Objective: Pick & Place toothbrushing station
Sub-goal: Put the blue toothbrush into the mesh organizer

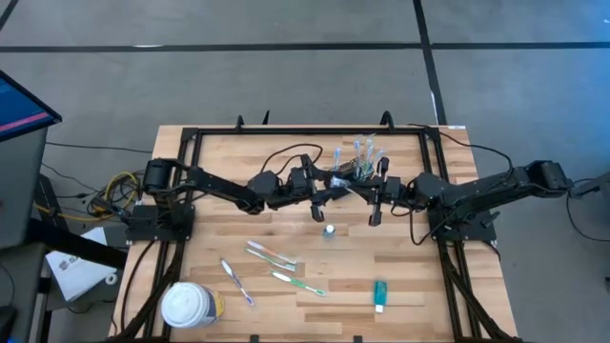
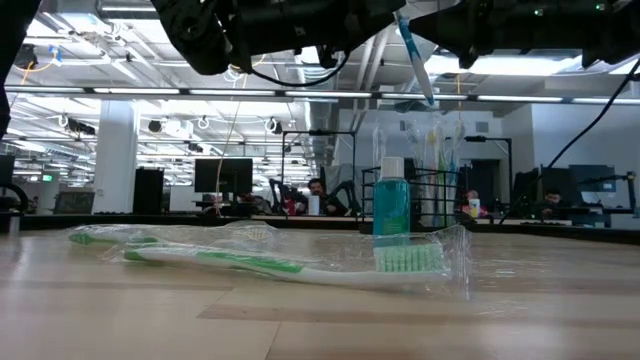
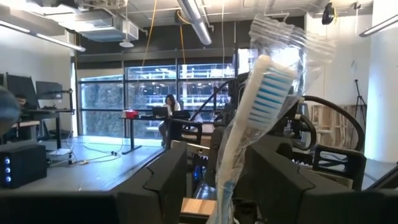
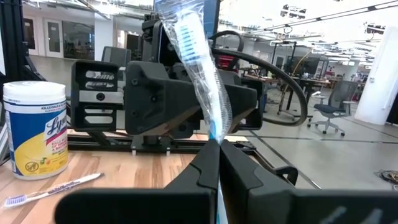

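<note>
I should use my left gripper to grab the toothbrush by its neck below the bristles, leaving the blue-and-white toothbrush's handle end (image 3: 222,208) free to go into the caddy.
A blue-and-white toothbrush (image 3: 264,93) in a clear wrapper is held in the air between my two grippers, above the middle of the table and slanting down in the low view (image 2: 416,60). My right gripper (image 4: 216,144) is shut on it. My left gripper (image 3: 214,183) faces the right one, open, with a finger on each side of the brush. The black wire-mesh caddy (image 1: 360,164) stands just beyond them with several brushes upright in it. A small teal bottle (image 1: 329,231) stands on its base nearer the front. My right gripper pinches the wrapped toothbrush at its handle (image 4: 214,127) between its two fingertips. The brush stands out past the fingers with its bristle end (image 4: 186,37) away from them, lifted clear of the table. My left gripper: I cannot tell whether its fingers (image 3: 280,183) touch the wrapper.
Four wrapped toothbrushes (image 1: 272,254) (image 1: 236,281) (image 1: 297,283) lie flat on the near half of the table, and a teal tube (image 1: 379,295) lies at the near right. A white-lidded yellow tub (image 1: 191,305) stands at the near left corner. A black frame (image 1: 191,133) edges the table.
</note>
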Robot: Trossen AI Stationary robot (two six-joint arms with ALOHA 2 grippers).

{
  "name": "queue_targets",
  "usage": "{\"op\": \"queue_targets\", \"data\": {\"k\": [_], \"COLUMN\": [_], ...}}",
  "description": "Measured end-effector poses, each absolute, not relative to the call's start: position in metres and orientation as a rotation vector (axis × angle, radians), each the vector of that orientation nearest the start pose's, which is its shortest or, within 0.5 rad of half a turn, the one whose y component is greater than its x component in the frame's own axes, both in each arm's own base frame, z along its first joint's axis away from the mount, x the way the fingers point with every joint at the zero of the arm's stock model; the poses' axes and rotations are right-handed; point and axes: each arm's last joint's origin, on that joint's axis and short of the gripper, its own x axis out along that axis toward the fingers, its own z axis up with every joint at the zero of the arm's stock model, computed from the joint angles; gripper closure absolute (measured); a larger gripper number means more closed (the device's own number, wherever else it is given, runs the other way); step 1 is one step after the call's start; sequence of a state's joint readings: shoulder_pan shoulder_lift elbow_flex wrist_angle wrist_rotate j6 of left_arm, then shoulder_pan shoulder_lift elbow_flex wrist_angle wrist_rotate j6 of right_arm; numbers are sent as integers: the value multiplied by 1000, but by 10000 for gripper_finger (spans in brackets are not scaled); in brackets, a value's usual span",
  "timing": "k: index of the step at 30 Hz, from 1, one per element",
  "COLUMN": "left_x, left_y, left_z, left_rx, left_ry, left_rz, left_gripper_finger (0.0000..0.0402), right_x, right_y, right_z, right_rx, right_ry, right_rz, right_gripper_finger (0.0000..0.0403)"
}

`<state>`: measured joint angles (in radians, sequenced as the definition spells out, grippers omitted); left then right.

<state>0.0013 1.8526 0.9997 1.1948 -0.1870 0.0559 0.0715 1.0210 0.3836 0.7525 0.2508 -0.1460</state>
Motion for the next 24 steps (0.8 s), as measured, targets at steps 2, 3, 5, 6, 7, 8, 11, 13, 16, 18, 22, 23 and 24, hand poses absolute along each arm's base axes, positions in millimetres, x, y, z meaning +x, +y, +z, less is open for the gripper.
{"op": "queue_targets", "data": {"k": [2, 3, 5, 6, 7, 8, 11, 13, 16, 18, 22, 23, 24], "left_x": [390, 390, 390, 390, 391, 391, 391, 391, 391, 391, 391, 391, 391], "left_y": [6, 6, 6, 6, 5, 5, 5, 5, 5, 5, 5, 6, 6], "left_z": [244, 244, 244, 244, 244, 244, 244, 244, 244, 243, 242, 242, 242], "left_rx": [23, 23, 24, 25, 26, 27, 27, 29, 66, 73, 74, 74, 74], "left_ry": [-335, -335, -335, -334, -334, -335, -336, -335, -328, -322, -313, -313, -313], "left_rz": [196, 196, 194, 186, 178, 175, 174, 173, 179, 180, 182, 184, 184], "left_gripper_finger": [244, 246, 256, 263, 271, 282, 321, 352, 390, 390, 395, 396, 395], "right_x": [210, 210, 210, 210, 210, 210, 210, 210, 210, 210, 210, 210, 210], "right_y": [8, 8, 8, 8, 8, 8, 8, 8, 8, 8, 5, 5, 4], "right_z": [242, 242, 242, 241, 241, 241, 241, 241, 239, 237, 237, 236, 236], "right_rx": [-122, -122, -123, -123, -124, -124, -123, -122, -125, -126, -111, -111, -111], "right_ry": [-101, -100, -96, -93, -91, -90, -89, -86, -64, -50, -42, -37, -35], "right_rz": [-187, -187, -187, -187, -186, -186, -187, -188, -189, -189, -201, -203, -205], "right_gripper_finger": [403, 403, 403, 403, 403, 403, 403, 403, 403, 403, 400, 396, 391]}}
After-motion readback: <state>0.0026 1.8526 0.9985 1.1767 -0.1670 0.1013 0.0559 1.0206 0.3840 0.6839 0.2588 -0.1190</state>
